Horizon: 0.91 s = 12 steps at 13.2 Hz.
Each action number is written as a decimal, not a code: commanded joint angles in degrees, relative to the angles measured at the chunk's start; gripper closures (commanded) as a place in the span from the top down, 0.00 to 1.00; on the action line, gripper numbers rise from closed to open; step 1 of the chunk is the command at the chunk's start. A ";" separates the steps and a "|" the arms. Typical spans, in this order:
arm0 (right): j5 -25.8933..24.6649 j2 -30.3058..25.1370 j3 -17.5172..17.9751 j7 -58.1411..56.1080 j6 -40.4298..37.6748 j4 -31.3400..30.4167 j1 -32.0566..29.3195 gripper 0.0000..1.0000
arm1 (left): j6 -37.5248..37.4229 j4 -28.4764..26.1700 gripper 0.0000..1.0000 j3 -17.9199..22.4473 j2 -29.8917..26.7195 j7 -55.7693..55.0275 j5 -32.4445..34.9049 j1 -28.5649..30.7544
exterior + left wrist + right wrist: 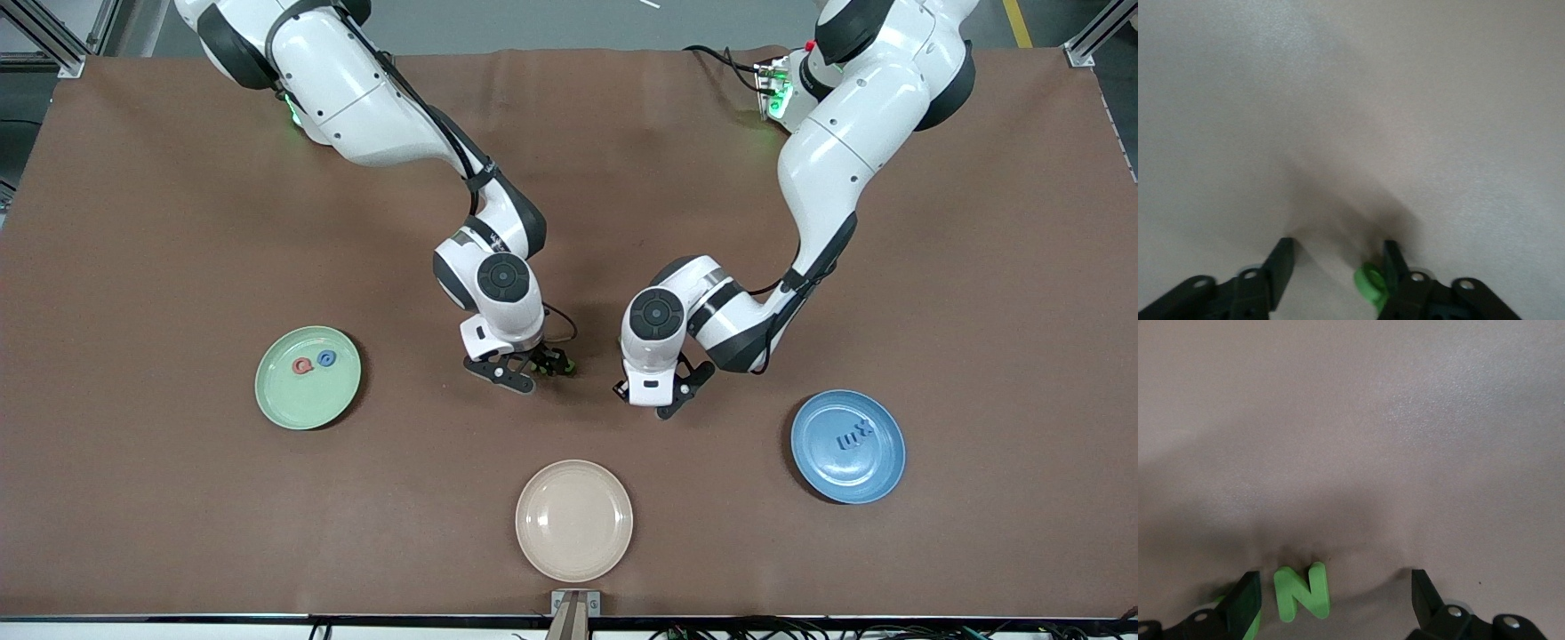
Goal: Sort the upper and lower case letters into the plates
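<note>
The open fingertips of my right gripper reach down on either side of the green N, so it is now time to close on it.
My right gripper (526, 372) (1335, 577) is open and low over the mat at the table's middle. A green N (1301, 590) lies flat between its fingers, close to one of them. Another green letter (1253, 625) peeks out beside that finger. Green bits (561, 364) show by this gripper in the front view. My left gripper (662, 396) (1338, 247) is open, low over the mat beside it. A small green letter (1370, 285) rests against the inner side of one finger. The mint green plate (284, 404) holds a pink-red Q (303, 365) and a blue G (326, 358). The blue plate (831, 476) holds two blue letters (853, 437).
A cream-beige plate (574, 520) sits near the table's front edge, nearer the front camera than both grippers. The mint plate is toward the right arm's end, the blue plate toward the left arm's end. Brown mat covers the table.
</note>
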 commanded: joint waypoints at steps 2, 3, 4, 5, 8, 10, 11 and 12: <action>-2.22 0.81 -0.46 0.71 1.32 0.94 0.79 0.85 | 0.85 1.29 0.50 0.59 1.27 0.06 -0.81 -1.32; -2.66 0.81 -0.46 0.71 1.59 0.77 0.79 0.76 | 1.29 1.29 0.48 0.59 1.27 -0.12 -0.81 -1.76; -2.66 0.81 -0.46 0.62 1.59 0.68 0.79 0.67 | 1.29 1.29 0.42 0.59 1.18 -0.12 -0.81 -2.20; -2.49 0.72 -0.46 0.71 1.50 0.59 0.71 0.51 | 1.29 1.29 0.35 0.59 1.18 -0.12 -0.81 -2.20; -2.48 0.63 -0.46 0.63 1.15 0.59 0.27 0.00 | 1.38 1.29 0.11 0.59 1.18 0.49 -1.07 -2.20; -2.40 0.11 -0.46 -0.60 0.71 0.50 -0.87 0.00 | 1.38 1.29 0.00 0.59 0.57 0.84 -0.99 -1.77; -2.40 -0.42 -0.37 -2.52 -0.25 0.33 -2.09 0.00 | 1.38 1.29 0.00 0.42 0.13 1.72 -0.99 -1.16; -2.31 -1.38 -0.37 -5.06 -2.69 0.32 -2.98 0.00 | 1.38 1.29 0.00 0.42 -0.83 3.12 -0.98 -0.45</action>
